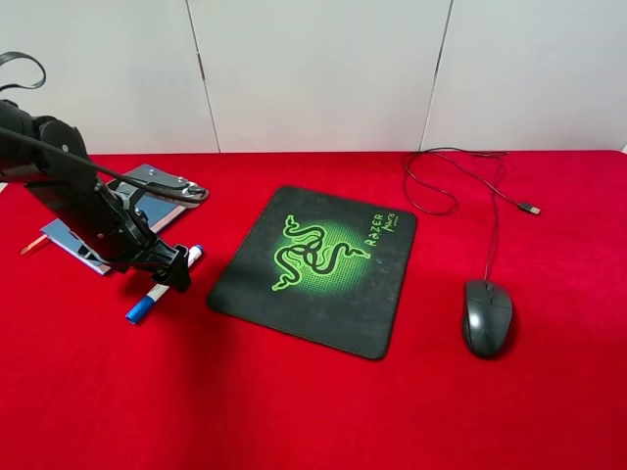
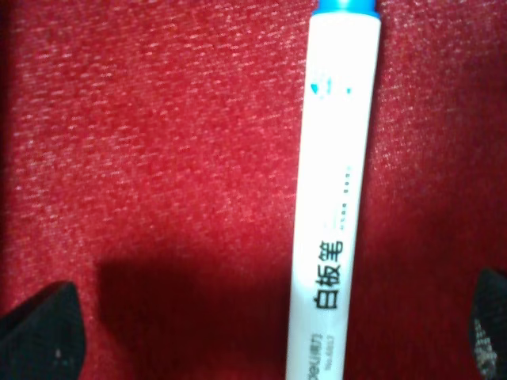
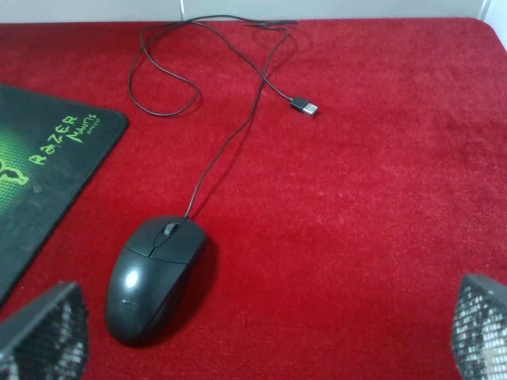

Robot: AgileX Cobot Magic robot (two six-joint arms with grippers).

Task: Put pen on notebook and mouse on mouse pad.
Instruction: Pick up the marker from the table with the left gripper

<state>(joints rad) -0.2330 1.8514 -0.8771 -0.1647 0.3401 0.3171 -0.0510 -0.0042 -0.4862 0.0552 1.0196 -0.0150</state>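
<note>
Next, my left gripper grabs the white pen by its body's printed lettering (image 2: pixel 328 275) to put the pen on the notebook.
The white pen (image 1: pixel 165 286) (image 2: pixel 333 198) lies on the red cloth with its blue cap (image 1: pixel 137 311) toward the front. My left gripper (image 1: pixel 172 268) (image 2: pixel 265 336) is low over the pen and open, its dark fingertips (image 2: pixel 40 332) wide on either side and not touching it. The slate-blue notebook (image 1: pixel 147 177) lies just behind, partly hidden by the left arm. The black mouse (image 1: pixel 487 315) (image 3: pixel 154 277) rests on the cloth to the right of the mouse pad (image 1: pixel 318 269) (image 3: pixel 40 174). My right gripper (image 3: pixel 261 340) is open, well away from the mouse, with nothing in it; the exterior view does not show it.
The mouse's thin black cable (image 1: pixel 460 181) (image 3: pixel 230 142) loops toward the back of the table and ends in a USB plug (image 1: pixel 529 209) (image 3: pixel 305 105). An orange pencil (image 1: pixel 34 243) sticks out of the notebook at the left. White wall panels stand behind the red table (image 1: pixel 313 411).
</note>
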